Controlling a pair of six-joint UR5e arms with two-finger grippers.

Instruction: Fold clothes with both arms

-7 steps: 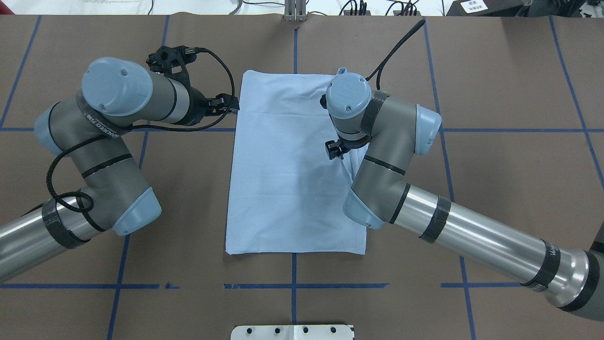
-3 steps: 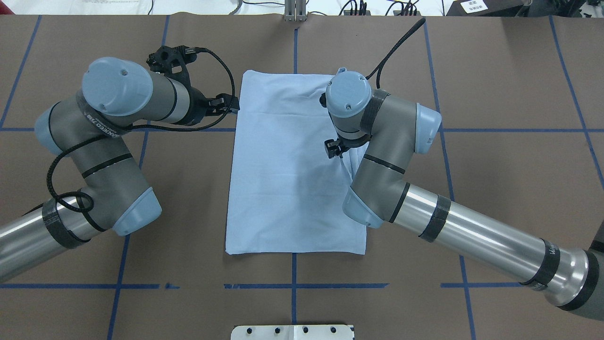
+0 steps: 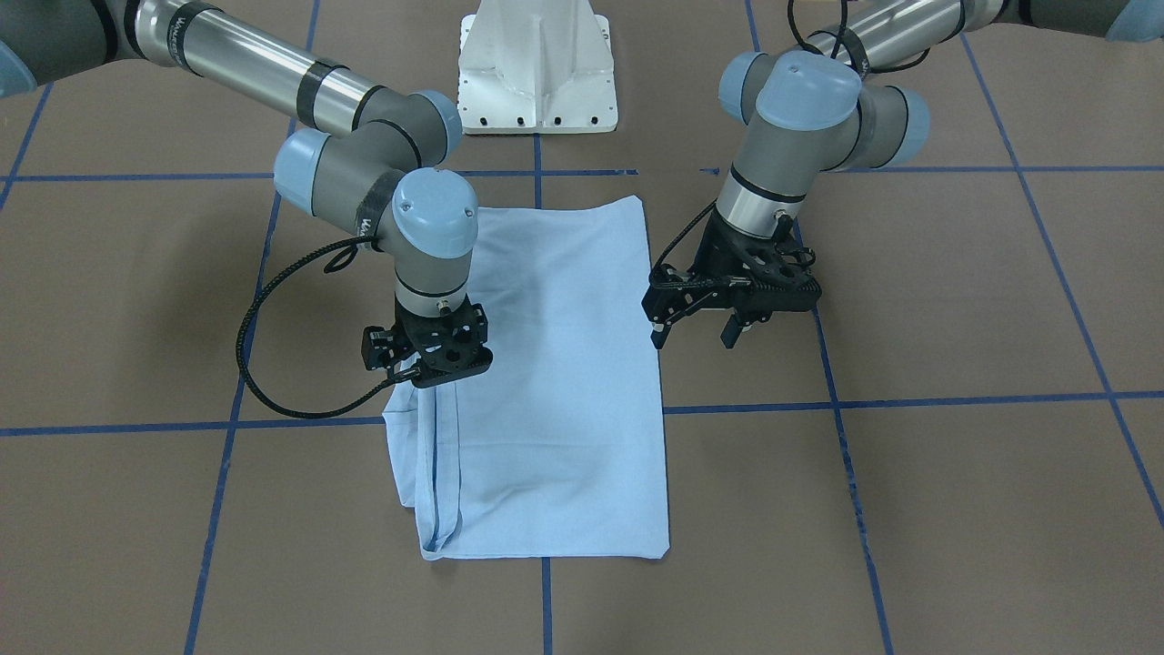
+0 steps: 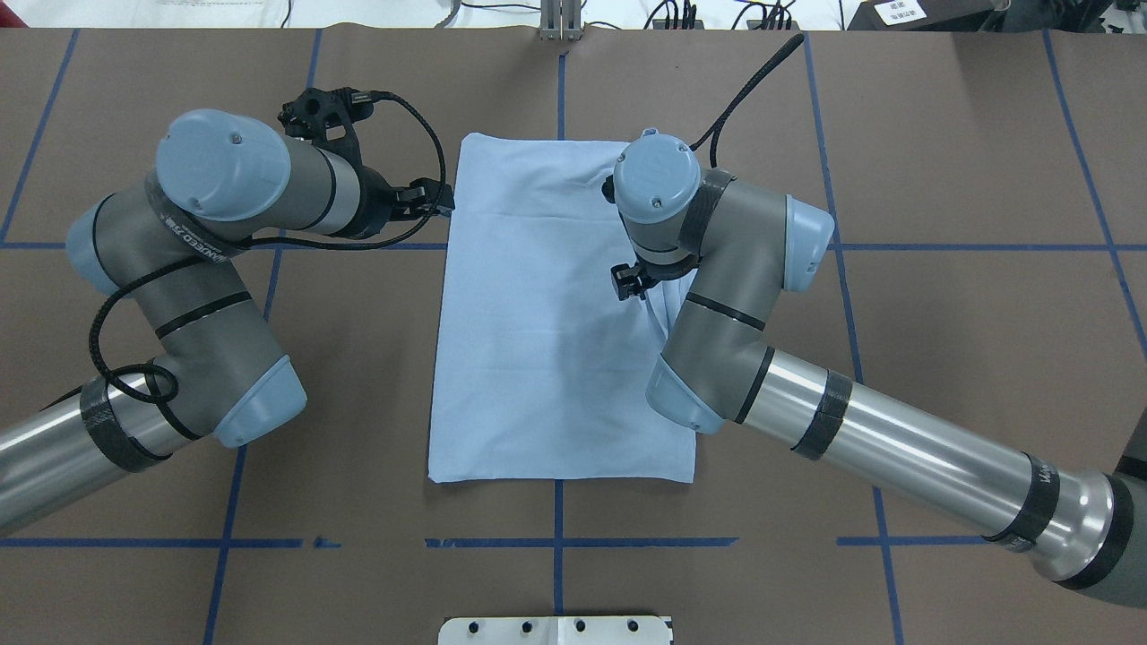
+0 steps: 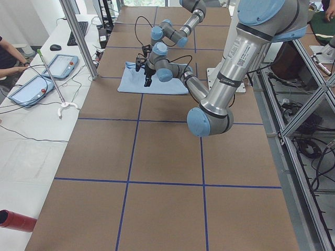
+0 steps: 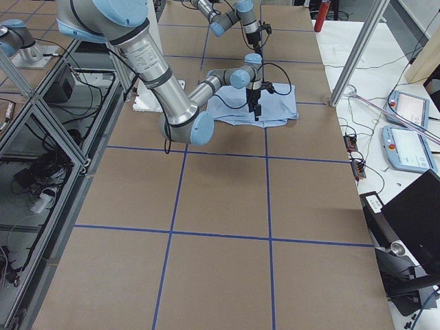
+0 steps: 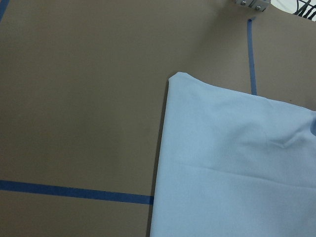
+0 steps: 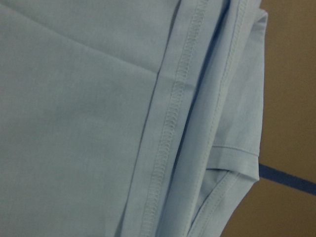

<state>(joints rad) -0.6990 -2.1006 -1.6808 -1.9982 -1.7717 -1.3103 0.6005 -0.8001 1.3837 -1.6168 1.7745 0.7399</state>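
Observation:
The shirt's wide middle [image 3: 562, 404] lies flat, so the left gripper grabs the shirt by its near corner [image 3: 636, 203] next, where the edges meet.
The light blue T-shirt [image 4: 547, 313] lies folded into a long rectangle on the brown table; its print and label are hidden. My right gripper [image 3: 426, 380] is open and empty, hovering just above the shirt's long side edge [image 3: 414, 428]. It also shows in the overhead view [image 4: 634, 288]. The right wrist view shows flat cloth and stitched hems of the shirt [image 8: 173, 128], with some of the table at the right. My left gripper [image 3: 693, 335] is open and empty, hovering just outside the shirt's opposite long edge. The left wrist view shows a shirt corner [image 7: 237, 163].
The white pedestal base [image 3: 536, 64] stands at the robot's edge of the table. Blue tape lines [image 4: 986, 246] cross the brown surface. Tablets [image 5: 31, 86] and cables lie on the side bench beyond the table's far edge.
My right gripper has moved slightly toward the shirt's middle and the far edge. The left arm has not moved.

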